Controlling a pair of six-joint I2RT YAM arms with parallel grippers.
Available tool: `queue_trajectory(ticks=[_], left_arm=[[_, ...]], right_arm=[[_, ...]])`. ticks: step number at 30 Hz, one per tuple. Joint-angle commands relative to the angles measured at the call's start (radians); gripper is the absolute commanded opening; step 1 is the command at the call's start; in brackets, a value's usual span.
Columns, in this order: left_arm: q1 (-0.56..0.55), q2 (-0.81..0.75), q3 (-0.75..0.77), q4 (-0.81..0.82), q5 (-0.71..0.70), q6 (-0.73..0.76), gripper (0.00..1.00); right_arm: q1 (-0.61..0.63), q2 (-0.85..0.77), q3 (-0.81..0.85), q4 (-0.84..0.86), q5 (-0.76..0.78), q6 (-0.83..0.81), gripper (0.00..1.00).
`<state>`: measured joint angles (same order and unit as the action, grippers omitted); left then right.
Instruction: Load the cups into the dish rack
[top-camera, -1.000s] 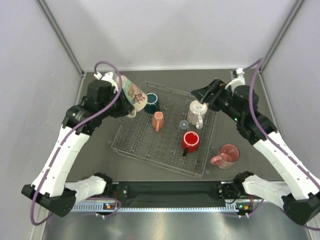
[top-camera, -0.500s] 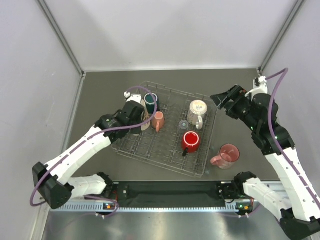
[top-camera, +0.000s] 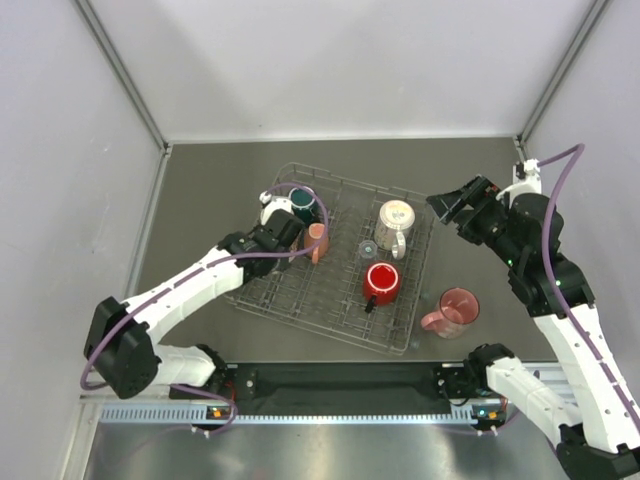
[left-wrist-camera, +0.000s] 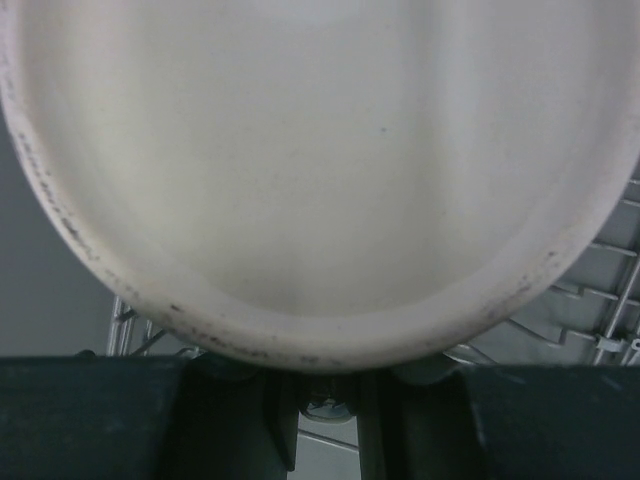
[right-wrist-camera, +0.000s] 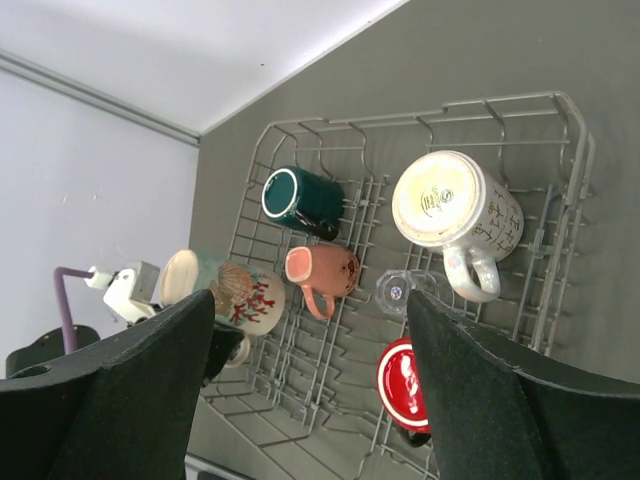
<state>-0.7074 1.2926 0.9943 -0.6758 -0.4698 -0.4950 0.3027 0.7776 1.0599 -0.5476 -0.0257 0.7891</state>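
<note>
The cream mug hangs above the wires beside the salmon mug (top-camera: 317, 240) and would fall near the rack's rim if released now, so my left gripper keeps holding it. I should lower the mug about 6 cm and move it about 4 cm outward first, then let go.
The dish rack (top-camera: 300, 300) (right-wrist-camera: 330, 400) sits mid-table. Lying in it are a dark teal mug (top-camera: 303, 205) (right-wrist-camera: 300, 198), a small salmon mug (top-camera: 317, 240) (right-wrist-camera: 325, 272), a clear glass cup (top-camera: 367, 247) (right-wrist-camera: 398, 290), a pearly white mug with writing (top-camera: 395, 225) (right-wrist-camera: 455, 210) and a red mug (top-camera: 381, 283) (right-wrist-camera: 402, 385). A translucent pink mug (top-camera: 452, 310) stands on the table right of the rack. My left gripper (top-camera: 272, 232) (left-wrist-camera: 325, 395) is shut on a cream mug with a coral print (right-wrist-camera: 228, 292) (left-wrist-camera: 320, 170), low over the rack's left side. My right gripper (top-camera: 452, 205) (right-wrist-camera: 310, 300) hangs open and empty above the rack's far right corner.
Grey walls close in the table on the left, back and right. The left arm's purple cable (top-camera: 300, 225) loops over the teal mug. The arm bases and a black rail (top-camera: 340, 385) line the near edge.
The left arm brought the coral-print mug rightwards and down over the rack. The right gripper drew back rightwards from the pearly white mug.
</note>
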Motion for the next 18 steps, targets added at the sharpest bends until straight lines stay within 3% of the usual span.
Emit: queue_trajectory(ticks=[1,18], left_arm=[[-0.001,0.004,0.007,0.194,-0.079,0.019,0.00],[0.019,0.129,-0.022,0.369,-0.116,0.046,0.00]], right_arm=[[-0.016,-0.009,0.003,-0.006,-0.019,0.004,0.77],[-0.040,-0.012,0.061,-0.094,-0.022,-0.007,0.78]])
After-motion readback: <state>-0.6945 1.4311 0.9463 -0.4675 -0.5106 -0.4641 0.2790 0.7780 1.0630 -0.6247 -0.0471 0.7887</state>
